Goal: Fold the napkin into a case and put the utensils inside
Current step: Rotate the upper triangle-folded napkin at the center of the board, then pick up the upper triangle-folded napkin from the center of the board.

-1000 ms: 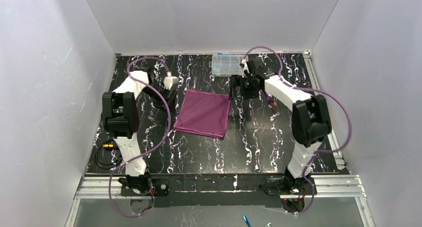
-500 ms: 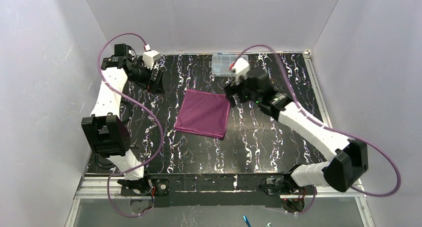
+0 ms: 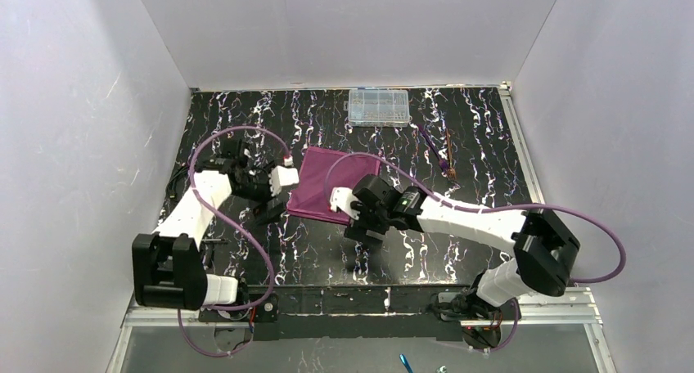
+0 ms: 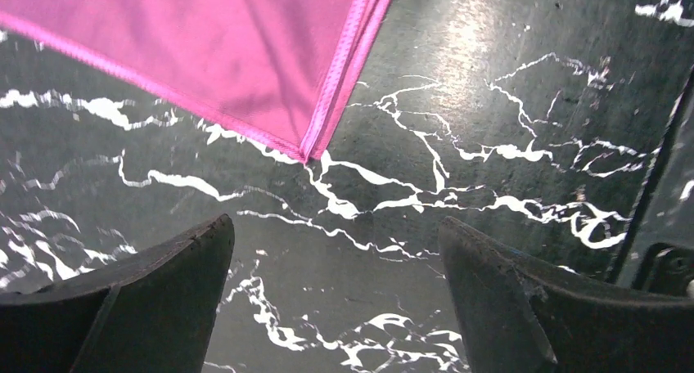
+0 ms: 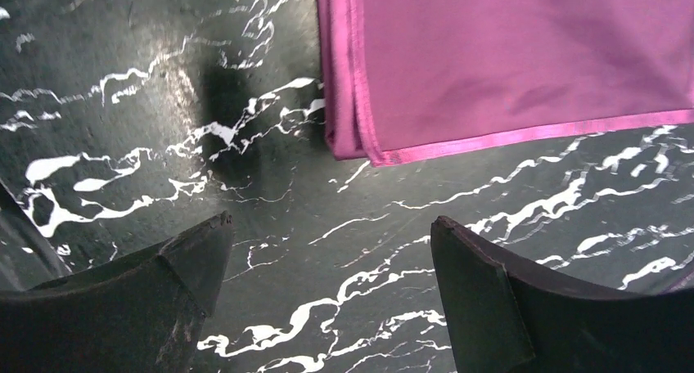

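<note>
I need to take hold of the napkin's near corner (image 3: 349,222) (image 5: 364,150) with my right gripper next, opposite my left gripper's corner of the napkin. This will keep that edge of the napkin straight for turning the napkin over.
The plum-purple napkin (image 3: 323,181) lies flat in the middle of the black marbled table (image 3: 425,250), and its side hem shows two layers. My left gripper (image 3: 274,205) hovers open just off its near left corner (image 4: 304,154). In the left wrist view the left gripper (image 4: 335,234) holds only bare table between its fingers. My right gripper (image 3: 360,226) is open just off the napkin's near right corner (image 5: 360,154). In the right wrist view the right gripper (image 5: 327,226) is empty too. The utensils (image 3: 440,150), two thin sticks, lie far right of the cloth. No case shape shows.
A clear plastic compartment box (image 3: 378,107) stands at the table's far edge. Purple cables (image 3: 245,136) loop over both arms. White walls close in three sides. A black cable coil (image 3: 176,189) lies by the left wall.
Both arms have swung from the far side of the table down to the napkin's near corners. The napkin has not moved.
</note>
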